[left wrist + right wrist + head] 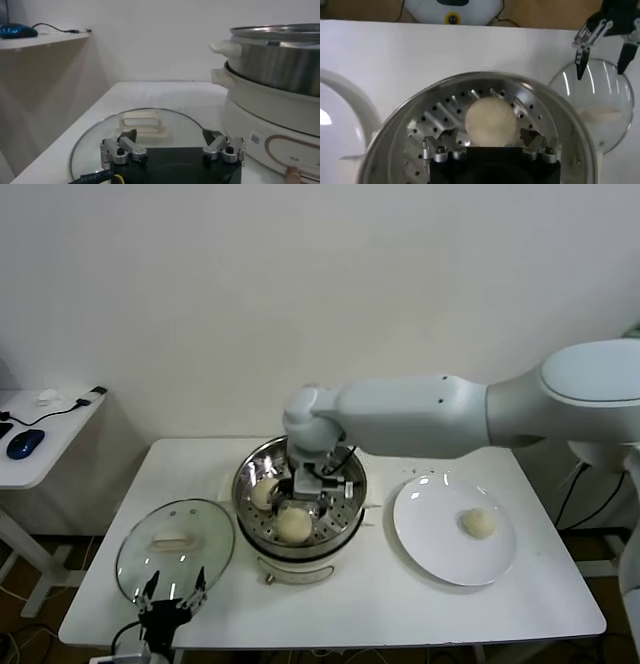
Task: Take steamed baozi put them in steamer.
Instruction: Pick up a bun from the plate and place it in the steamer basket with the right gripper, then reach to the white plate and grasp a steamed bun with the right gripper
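Observation:
The right gripper picks up the baozi on the white plate by its rounded sides next, to fill the steamer [241,502].
The steamer [241,502] stands mid-table, shiny steel on a white base. Three steamed baozi lie on its perforated tray [427,125]: one at the left [265,492], one at the near side [293,526], and one at the far side, hidden beneath my right arm. My right gripper [298,509] hangs inside the steamer over the near baozi [490,121]. It is open [490,139], and each finger stands a little clear of the dough. A fourth baozi [478,522] rests on the white plate [430,529] to the right. My left gripper [172,596] waits open [169,136] at the table's front left.
The glass lid [175,546] with its white handle [142,123] lies flat left of the steamer [280,65], under the left gripper [600,72]. A side desk with a blue mouse [24,443] stands at the far left. The wall is close behind.

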